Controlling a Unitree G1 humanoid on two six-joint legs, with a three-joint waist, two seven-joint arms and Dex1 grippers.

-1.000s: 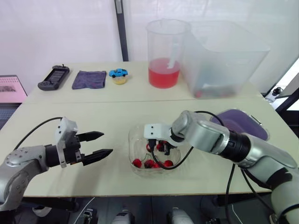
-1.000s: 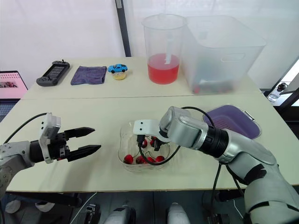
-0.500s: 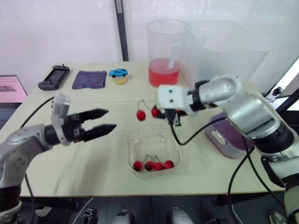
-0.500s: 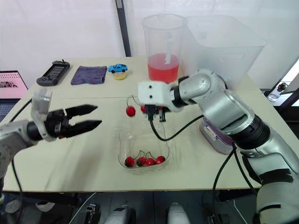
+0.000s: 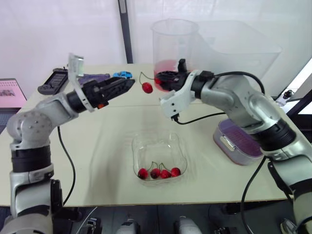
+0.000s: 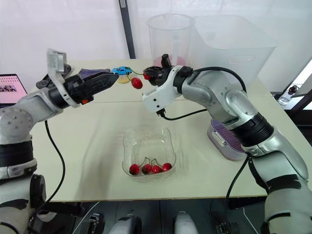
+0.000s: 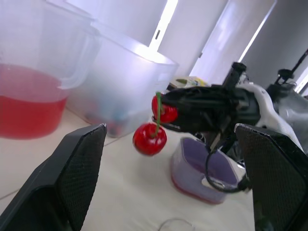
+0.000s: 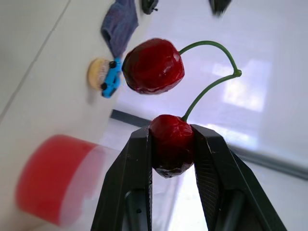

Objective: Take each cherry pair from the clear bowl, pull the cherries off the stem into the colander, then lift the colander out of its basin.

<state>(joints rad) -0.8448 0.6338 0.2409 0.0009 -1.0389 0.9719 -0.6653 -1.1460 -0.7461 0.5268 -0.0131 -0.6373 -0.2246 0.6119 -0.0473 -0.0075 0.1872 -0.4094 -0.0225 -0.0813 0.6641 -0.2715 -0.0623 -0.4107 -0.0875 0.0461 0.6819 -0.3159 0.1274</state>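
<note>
I need to pull the cherries off into the colander, so my left gripper should next grip the cherry pair by its thin green stem.
My right gripper is raised over the far half of the table, shut on one cherry of a cherry pair. The other cherry hangs free on its green stem. My left gripper is raised too, just left of the hanging cherry. It is open, its fingers spread wide to either side, not touching the fruit. The clear bowl sits at the table's middle front with several cherries in it. The purple colander rests in its basin at the right.
A clear pitcher of red liquid stands right behind the grippers, with a large clear bin beside it. At the back left lie a blue toy car, a purple cloth and a black controller.
My right gripper lifted the cherry pair out of the bowl and carried it up and back toward the pitcher. My left gripper rose and swung right to meet the hanging cherry.
</note>
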